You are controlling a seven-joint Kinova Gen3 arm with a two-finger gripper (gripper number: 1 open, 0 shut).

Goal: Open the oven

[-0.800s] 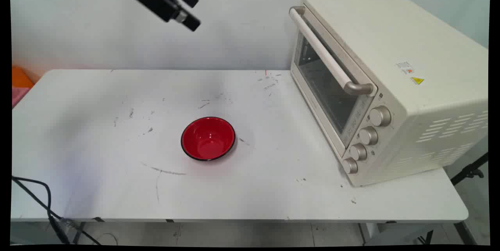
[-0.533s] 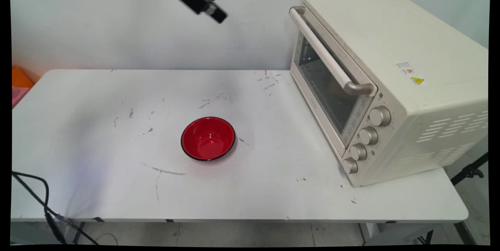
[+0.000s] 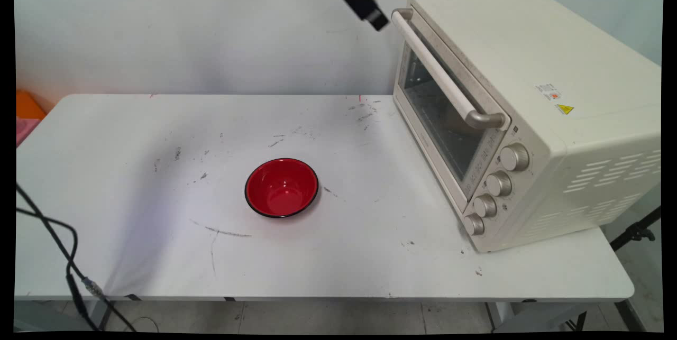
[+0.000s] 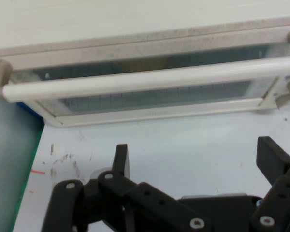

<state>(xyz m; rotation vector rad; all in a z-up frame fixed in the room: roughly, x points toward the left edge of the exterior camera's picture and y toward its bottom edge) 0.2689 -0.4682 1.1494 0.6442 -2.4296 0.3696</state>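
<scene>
My gripper pulls the glass door by its pale handle bar next, with its fingers shut, to open the toaster oven.
My black gripper hangs high at the top of the main view, just left of the far end of the oven's door handle. It touches nothing. In the hand view the gripper is open and empty, its two fingers spread wide. Ahead of them runs the cream handle bar across the shut glass door. The cream toaster oven stands on the right of the table. A red bowl with a dark rim sits empty at the table's middle, far below the gripper.
Four knobs run down the oven's front right side. Black cables hang at the table's near left corner. An orange and pink thing lies past the table's left edge. The white table bears scuff marks.
The gripper has travelled right along the top of the main view, from above the table's left-middle to beside the oven handle. The cables at lower left have shifted.
</scene>
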